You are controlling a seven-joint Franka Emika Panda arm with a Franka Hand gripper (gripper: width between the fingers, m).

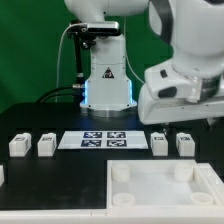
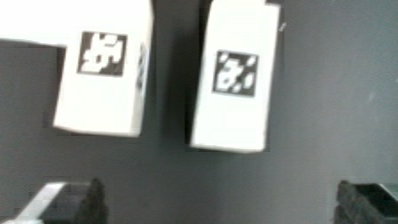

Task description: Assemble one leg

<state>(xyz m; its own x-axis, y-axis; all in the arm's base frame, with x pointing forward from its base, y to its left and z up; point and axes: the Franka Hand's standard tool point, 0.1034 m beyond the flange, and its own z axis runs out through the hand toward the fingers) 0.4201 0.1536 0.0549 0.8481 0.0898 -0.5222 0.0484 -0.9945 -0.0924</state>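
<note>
The leg needs to be assembled into the white square tabletop, so the robot's gripper should next grab the leg by its tagged body (image 1: 186, 143) (image 2: 237, 75).
Four small white legs with tags lie flat in a row on the dark table. Two are at the exterior view's left (image 1: 18, 145) (image 1: 46, 145) and two at its right (image 1: 159, 143) (image 1: 185, 144). My gripper (image 1: 176, 122) hangs above the right pair without touching them. In the wrist view two legs (image 2: 102, 80) (image 2: 237, 78) lie side by side, tags facing the camera. My gripper (image 2: 221, 205) is open and empty. Its dark fingertips (image 2: 71, 202) are wide apart, short of the legs.
The marker board (image 1: 105, 140) lies between the two pairs of legs. A large white square tabletop (image 1: 150, 205) with round corner sockets fills the front right. The robot base (image 1: 107, 85) stands behind the board.
</note>
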